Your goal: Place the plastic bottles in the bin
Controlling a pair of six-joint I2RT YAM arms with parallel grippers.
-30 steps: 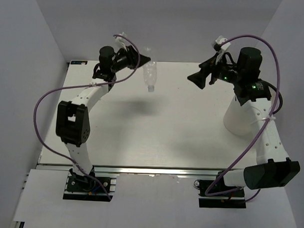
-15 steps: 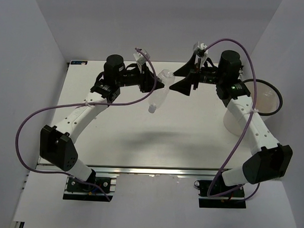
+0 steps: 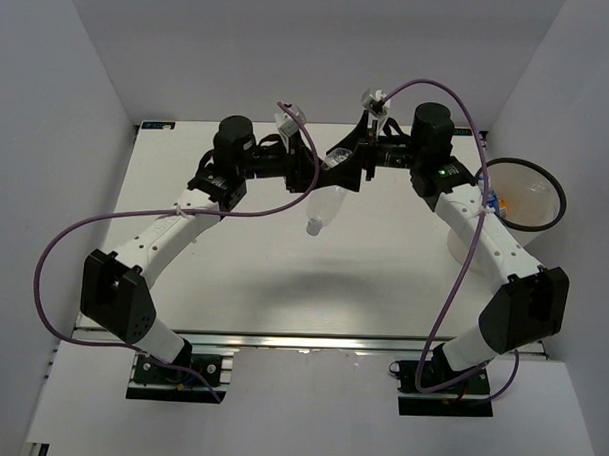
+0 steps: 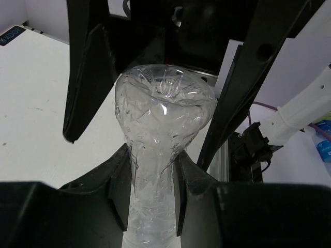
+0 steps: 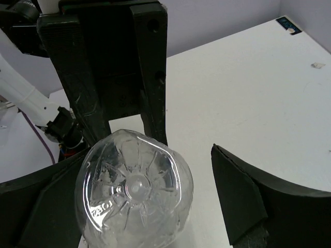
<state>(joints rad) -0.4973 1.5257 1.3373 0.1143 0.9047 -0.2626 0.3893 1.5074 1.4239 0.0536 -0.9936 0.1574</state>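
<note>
The fingers reach past the bottle's ribbed base (image 3: 338, 158), so my right gripper should close on the bottle's base.
A clear unlabelled plastic bottle (image 3: 323, 201) hangs cap-down above the far middle of the table. My left gripper (image 3: 312, 174) is shut on its squeezed waist (image 4: 151, 186), which is pinched between both pads. My right gripper (image 3: 347, 163) faces the left one and stands open around the bottle's ribbed base (image 5: 132, 194). The base lies close to that gripper's left finger (image 5: 36, 206), and a wide gap separates it from the right finger (image 5: 243, 201). The white bin (image 3: 559, 197) with its black rim stands at the far right, behind the right arm.
Something blue (image 3: 496, 203) shows inside the bin, by its left rim; it also appears as a blue-labelled piece (image 4: 323, 147) at the right edge of the left wrist view. Purple cables loop off both arms. White walls enclose the table on three sides.
Both arms have swung toward the middle. The left gripper carried the bottle rightward, and the open right gripper has come round the bottle's base. The bin's opening is now uncovered.
</note>
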